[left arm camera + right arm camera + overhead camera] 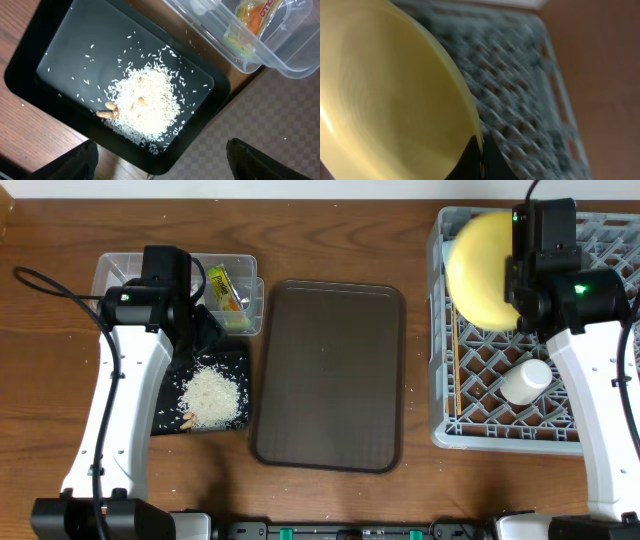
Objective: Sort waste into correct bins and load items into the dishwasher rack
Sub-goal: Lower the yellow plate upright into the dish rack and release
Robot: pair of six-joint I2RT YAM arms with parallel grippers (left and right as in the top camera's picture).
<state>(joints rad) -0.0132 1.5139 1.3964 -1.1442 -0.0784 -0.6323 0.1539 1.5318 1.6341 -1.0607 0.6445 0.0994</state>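
My right gripper needs to keep hold of the yellow plate and lower it about 9 cm before letting go, so that the plate's lower edge (489, 327) is in the rack's wires, as that edge is still higher, behind the pale cup (526, 383).
My right gripper (481, 155) is shut on the rim of the round yellow plate (482, 268), also filling the right wrist view (385, 95), and holds it on edge above the grey dishwasher rack (445, 330). A small pale cup (526, 383) stands in the rack. My left gripper (160, 162) is open and empty above the black tray (75, 45), which holds the heap of rice scraps (147, 105). The green-and-orange wrapper (250, 22) lies in the clear tub (115, 272). Tissue and bowls are out of view.
A large dark brown serving tray (330, 375) lies in the middle between the black tray and the rack. A few rice grains are scattered on the wood beside the black tray. The left arm's cable (45, 285) loops over the table at far left.
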